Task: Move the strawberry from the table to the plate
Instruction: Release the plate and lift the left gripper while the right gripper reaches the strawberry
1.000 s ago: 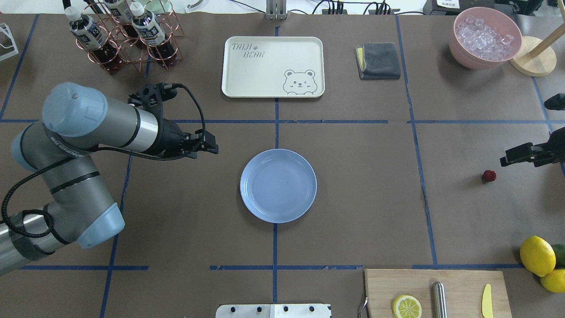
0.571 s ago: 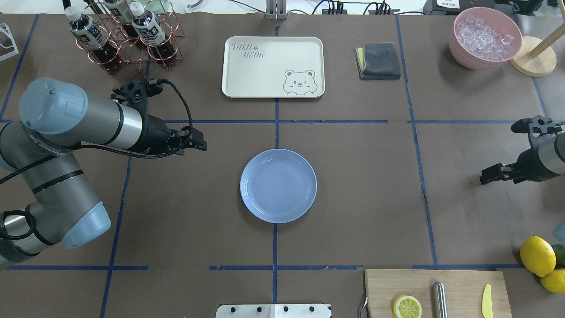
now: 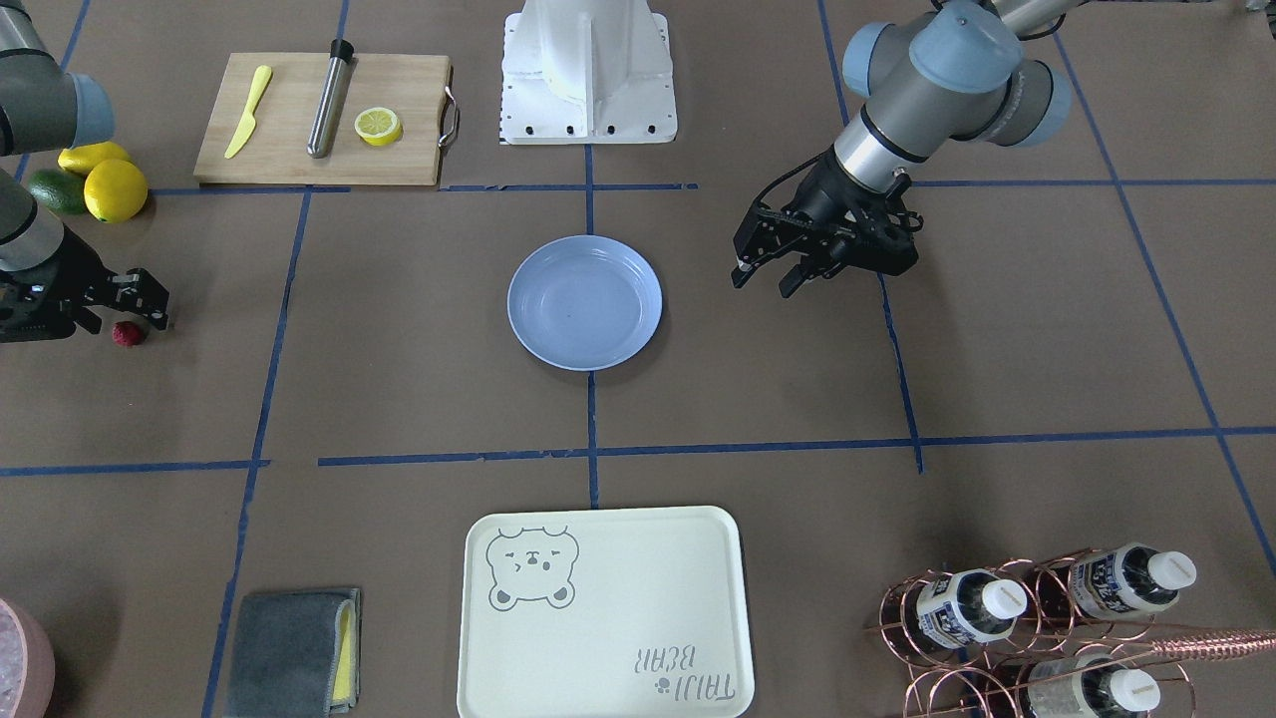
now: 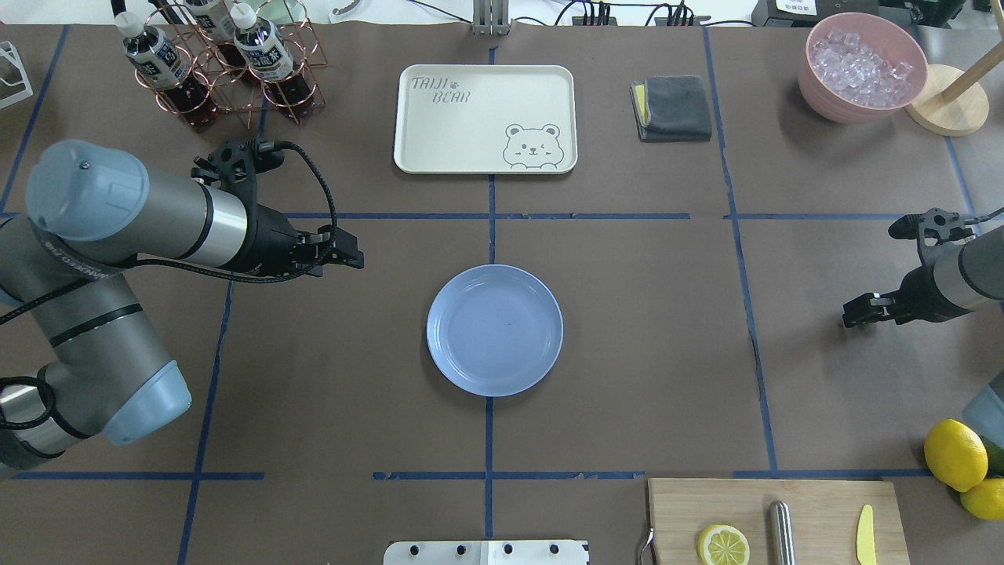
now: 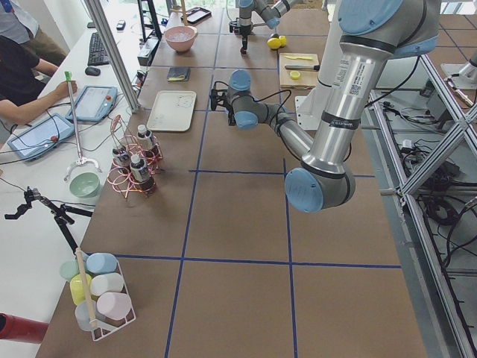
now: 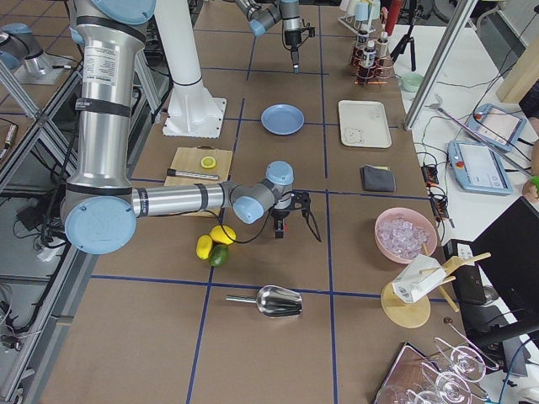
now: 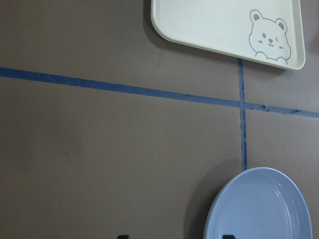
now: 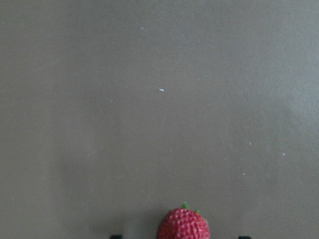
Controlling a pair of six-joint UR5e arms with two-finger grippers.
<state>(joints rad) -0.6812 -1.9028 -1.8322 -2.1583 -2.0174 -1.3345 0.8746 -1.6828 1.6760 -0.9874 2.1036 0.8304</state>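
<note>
The strawberry needs to get onto the plate (image 3: 584, 302), so my right gripper should next grab it by its round red body (image 3: 130, 334).
The strawberry (image 3: 127, 334), small and dark red, lies on the brown table (image 3: 399, 399) at its right end. It shows at the bottom edge of the right wrist view (image 8: 183, 225). My right gripper (image 3: 118, 311) hangs open just over it, a finger on either side. From overhead that gripper (image 4: 856, 314) hides the berry. The light-blue plate (image 4: 494, 329) sits empty at the table's centre. My left gripper (image 4: 351, 256) is open and holds nothing, to the left of the plate (image 3: 584, 302).
Two lemons (image 4: 954, 453) and an avocado lie near the right arm. A cutting board (image 4: 776, 518) holds a lemon half and knife. At the far side stand a bear tray (image 4: 485, 118), a grey cloth (image 4: 672, 107), an ice bowl (image 4: 863, 67) and a bottle rack (image 4: 227, 71).
My right gripper has come in from the right edge and down over the strawberry, covering it from overhead. My left arm has drawn back to the left, away from the plate.
</note>
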